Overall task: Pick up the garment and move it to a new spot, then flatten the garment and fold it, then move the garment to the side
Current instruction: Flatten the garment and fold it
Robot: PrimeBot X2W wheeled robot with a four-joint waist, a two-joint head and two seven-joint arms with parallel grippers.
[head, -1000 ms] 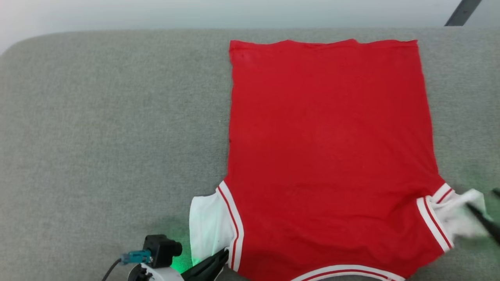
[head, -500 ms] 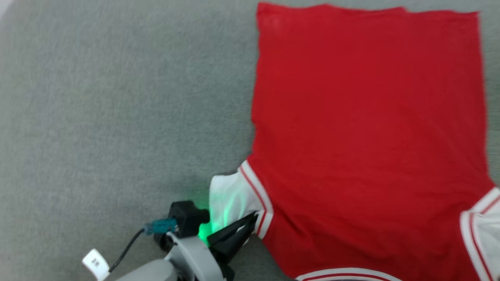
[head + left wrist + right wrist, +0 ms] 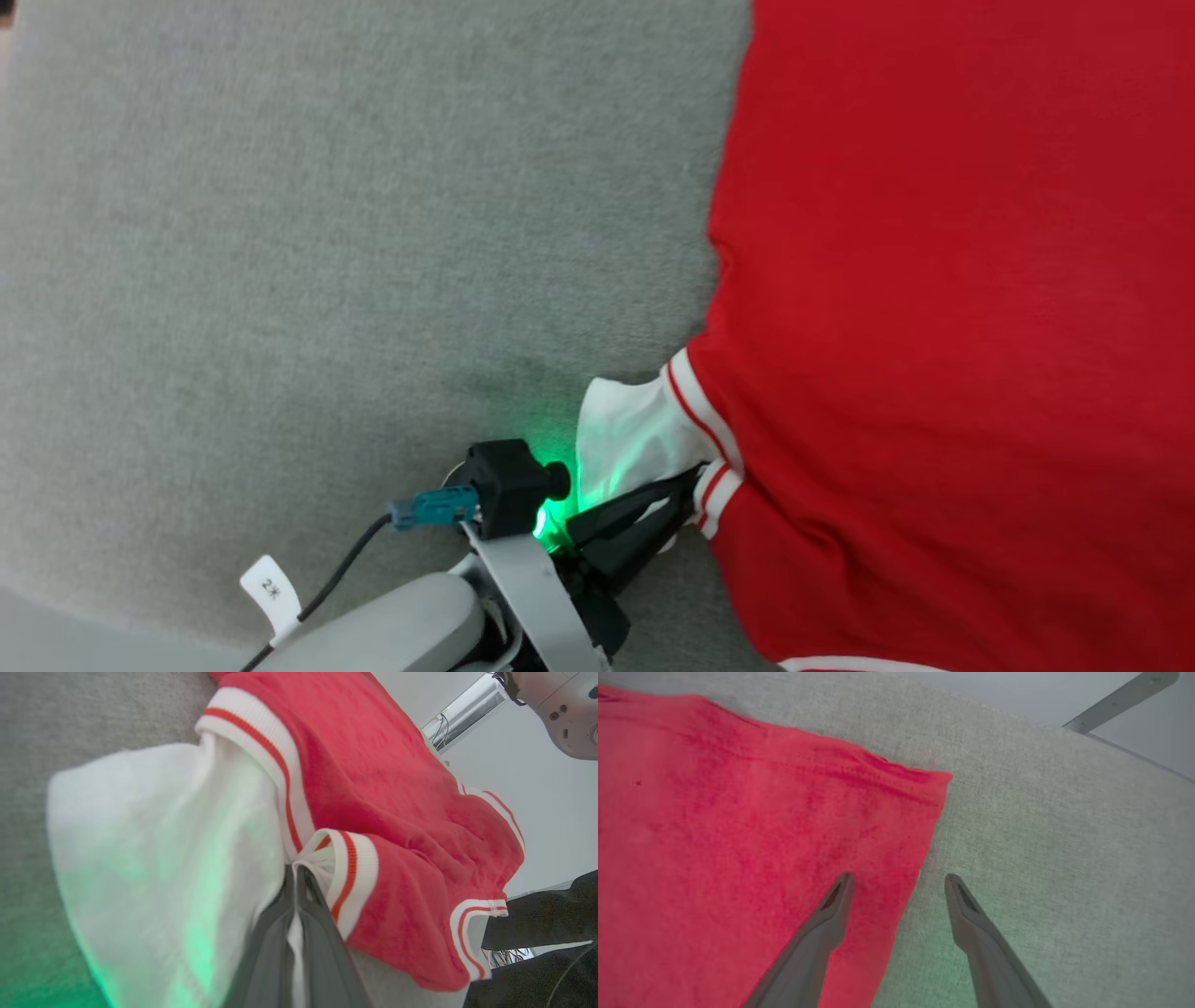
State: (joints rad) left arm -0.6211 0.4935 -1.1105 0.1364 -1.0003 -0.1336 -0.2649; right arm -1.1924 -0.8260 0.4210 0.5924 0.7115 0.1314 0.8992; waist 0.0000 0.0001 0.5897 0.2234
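My right gripper is to grab the garment next by its red edge [image 3: 907, 904], where empty grey surface lets a finger reach beside the flat-lying cloth [image 3: 766, 845].
The garment [image 3: 952, 308], a bright red jersey with white sleeves and red-and-white striped trim, lies spread on the grey padded surface [image 3: 280, 233], filling the right of the head view. My left gripper [image 3: 693, 478] is shut on the garment's left sleeve cuff, where the white panel [image 3: 625, 434] meets the striped trim. The left wrist view shows the cuff [image 3: 345, 868] bunched between my left gripper [image 3: 296, 870]. My right gripper [image 3: 899, 881] stands open above the garment's [image 3: 738, 849] right edge, one finger over red cloth, the other over grey surface.
The grey surface [image 3: 1064, 858] extends far to the left of the garment. A green light glows by my left wrist camera [image 3: 509, 481]. A grey metal bar [image 3: 1120, 702] crosses the top right of the right wrist view.
The head camera has swung down and left, so the garment shifted right and up in view. My left gripper keeps its hold on the sleeve cuff, lifted slightly with it.
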